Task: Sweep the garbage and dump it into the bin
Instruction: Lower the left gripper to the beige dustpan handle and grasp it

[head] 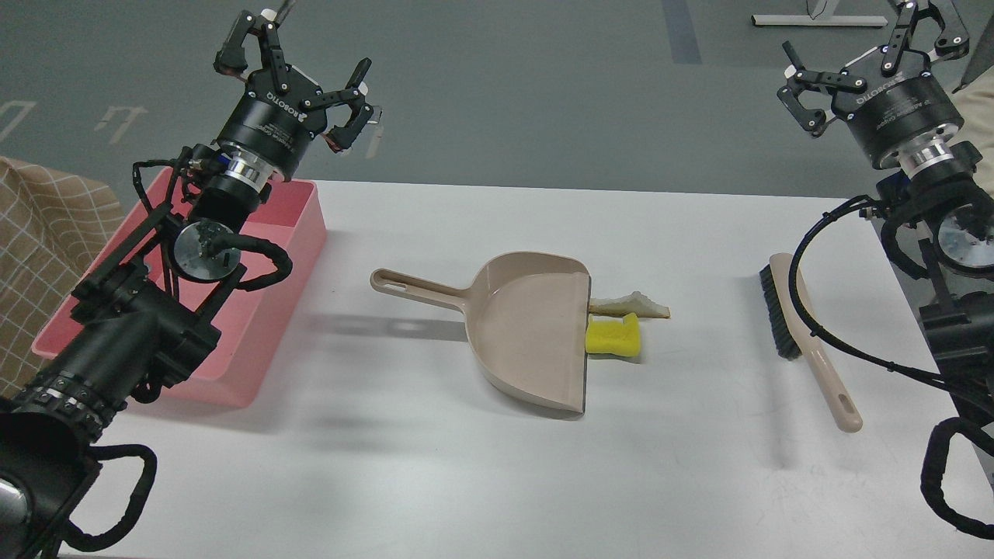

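Observation:
The dustpan spreads into a wide, flat pan point(531, 331), so the left gripper should grab it by its narrow handle point(415, 288) next.
A yellow sponge point(614, 337) and a white bread wedge point(630, 305) with tan crust lie on the white table, touching the open mouth of a beige dustpan point(528, 330). The dustpan's handle points left. A beige brush point(808, 341) with black bristles lies to the right. The pink bin point(268, 310) stands at the table's left end, partly hidden by my left arm. My left gripper point(299, 54) is open and empty, raised above the bin's far edge. My right gripper point(866, 39) is open and empty, raised high beyond the table's far right corner.
A beige checked cloth point(39, 241) lies left of the bin. Grey floor lies beyond the table's far edge. My right arm's black cables point(823, 326) hang close over the brush.

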{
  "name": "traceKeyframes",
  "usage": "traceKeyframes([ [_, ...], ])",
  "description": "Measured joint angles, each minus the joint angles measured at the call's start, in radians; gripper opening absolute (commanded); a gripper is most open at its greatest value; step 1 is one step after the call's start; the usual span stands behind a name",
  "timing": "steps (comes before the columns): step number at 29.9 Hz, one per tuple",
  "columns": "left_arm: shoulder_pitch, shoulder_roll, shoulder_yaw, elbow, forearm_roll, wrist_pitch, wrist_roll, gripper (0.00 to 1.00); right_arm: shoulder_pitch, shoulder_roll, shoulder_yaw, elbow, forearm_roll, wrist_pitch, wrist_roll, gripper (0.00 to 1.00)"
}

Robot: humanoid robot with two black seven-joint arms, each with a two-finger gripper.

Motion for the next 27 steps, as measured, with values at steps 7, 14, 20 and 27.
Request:
traceKeyframes([
  [7, 0.002, 0.007, 0.0, -0.014, 0.091, 0.011, -0.02, 0.98, 0.0, 0.0, -0.001, 0.0, 0.0, 0.0, 0.0, 1.0],
  [14, 0.044, 0.022, 0.003, -0.152, 0.196, 0.192, -0.023, 0.98, 0.0, -0.002, 0.0, -0.001, 0.0, 0.0, 0.0, 1.0],
  [20, 0.099, 0.079, 0.055, -0.4, 0.288, 0.492, -0.018, 0.98, 0.0, -0.003, 0.0, -0.002, 0.0, 0.0, 0.0, 1.0],
  [27, 0.126, 0.145, 0.169, -0.636, 0.368, 0.826, -0.014, 0.98, 0.0, -0.003, 0.0, -0.003, 0.0, 0.0, 0.0, 1.0],
])
